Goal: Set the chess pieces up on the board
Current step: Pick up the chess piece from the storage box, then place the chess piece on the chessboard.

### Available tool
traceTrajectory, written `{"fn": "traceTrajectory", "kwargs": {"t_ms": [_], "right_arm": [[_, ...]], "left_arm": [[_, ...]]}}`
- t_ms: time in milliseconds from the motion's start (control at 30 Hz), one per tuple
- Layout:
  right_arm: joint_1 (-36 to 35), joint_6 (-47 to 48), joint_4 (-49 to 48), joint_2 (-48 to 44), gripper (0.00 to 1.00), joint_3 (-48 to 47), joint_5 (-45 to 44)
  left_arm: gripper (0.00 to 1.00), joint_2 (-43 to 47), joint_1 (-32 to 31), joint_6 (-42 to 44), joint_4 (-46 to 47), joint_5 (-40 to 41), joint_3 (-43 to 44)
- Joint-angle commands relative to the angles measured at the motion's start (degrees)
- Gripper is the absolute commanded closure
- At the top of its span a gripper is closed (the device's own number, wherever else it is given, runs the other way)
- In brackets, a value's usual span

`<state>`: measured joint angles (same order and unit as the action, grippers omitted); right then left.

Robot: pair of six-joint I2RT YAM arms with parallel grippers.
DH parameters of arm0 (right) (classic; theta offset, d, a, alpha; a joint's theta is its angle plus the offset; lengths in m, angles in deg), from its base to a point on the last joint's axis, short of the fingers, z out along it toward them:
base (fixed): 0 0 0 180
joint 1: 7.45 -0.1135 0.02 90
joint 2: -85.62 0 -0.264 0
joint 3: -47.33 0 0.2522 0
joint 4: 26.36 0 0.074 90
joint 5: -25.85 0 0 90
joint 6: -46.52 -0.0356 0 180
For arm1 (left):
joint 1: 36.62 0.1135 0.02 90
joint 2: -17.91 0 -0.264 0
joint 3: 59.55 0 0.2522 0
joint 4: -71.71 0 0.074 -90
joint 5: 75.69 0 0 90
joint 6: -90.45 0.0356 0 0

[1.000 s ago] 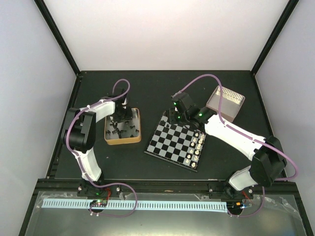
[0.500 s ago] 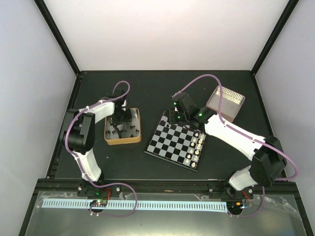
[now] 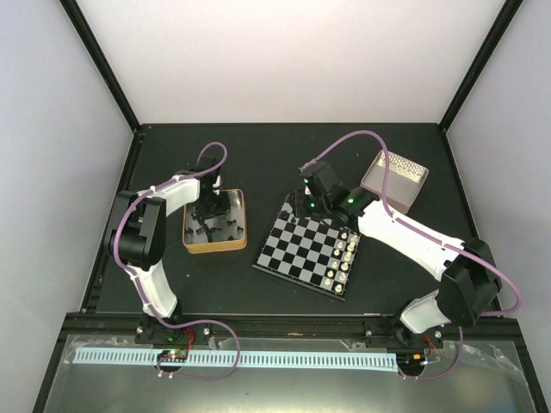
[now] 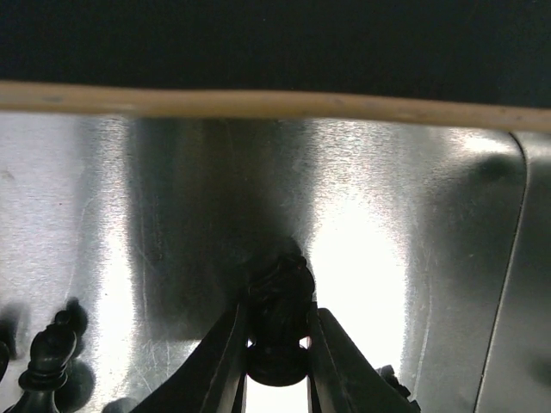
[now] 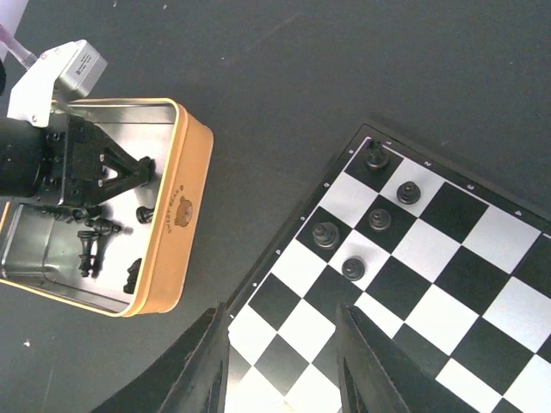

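The black chess piece in my left gripper needs its base free to be set upright, so my right gripper should reach it and grab its top end (image 5: 150, 163).
The board (image 3: 297, 254) lies mid-table, and its corner (image 5: 392, 254) holds several black chess pieces (image 5: 380, 219). More black chess pieces (image 5: 90, 237) lie in the gold-rimmed tin (image 3: 242, 225). My left gripper (image 4: 277, 348) is down inside that tin, shut on a black chess piece (image 4: 280, 292) that lies on the shiny floor. From above, the left gripper (image 3: 213, 211) sits over the tin's far half. My right gripper (image 5: 282, 361) hangs open over the board's edge nearest the tin, with nothing between its fingers. The top view shows the right gripper (image 3: 312, 206) at the board's far corner.
White pieces (image 3: 344, 256) line the board's right edge. A grey box (image 3: 393, 179) stands at the back right. The tin's gold rim (image 4: 258, 103) runs across just ahead of the left gripper, and another black piece (image 4: 47, 353) lies to its left.
The left gripper's jaws have closed in on a black piece in the tin. Neither arm has visibly moved otherwise.
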<state>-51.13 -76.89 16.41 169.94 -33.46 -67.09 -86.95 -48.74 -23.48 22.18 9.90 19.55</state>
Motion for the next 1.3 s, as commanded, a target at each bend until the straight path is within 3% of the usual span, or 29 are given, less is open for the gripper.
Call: {"fn": "traceTrajectory", "kwargs": {"t_ms": [0,133,300,567,633,967,1133,1267], "right_arm": [[-0.09,-0.61,-1.77,-1.42,0.64,0.49,2.78],[0.39,-0.78,-3.61,-1.56,0.63,0.71,8.76],[2.51,-2.01,-7.87,-3.70,0.62,2.29,18.70],[3.42,-4.46,-16.83,-5.28,0.43,1.84,35.35],[3.37,-5.34,-18.47,-5.46,0.41,1.54,37.17],[3.26,-13.57,-18.95,-5.07,0.55,-1.08,40.25],[3.24,-15.79,-16.31,-4.02,0.61,-3.54,40.82],[2.87,-16.17,-14.48,-2.34,0.67,-5.55,42.80]], "left_arm": [[0.92,3.28,-0.32,0.45,0.34,-1.66,-1.39],[0.92,10.49,-0.77,0.49,2.74,-7.00,-4.67],[0.93,22.06,-1.10,0.55,7.91,-21.56,-9.13],[0.92,34.34,-4.12,2.23,19.54,-48.26,-13.43],[0.92,36.32,-4.83,2.00,22.18,-51.37,-14.13],[0.91,44.44,-6.82,4.27,28.37,-54.42,-17.65],[0.91,45.43,-7.60,11.19,18.38,-47.85,-12.57],[0.90,46.68,-8.09,13.83,15.77,-44.60,-11.15]]}}
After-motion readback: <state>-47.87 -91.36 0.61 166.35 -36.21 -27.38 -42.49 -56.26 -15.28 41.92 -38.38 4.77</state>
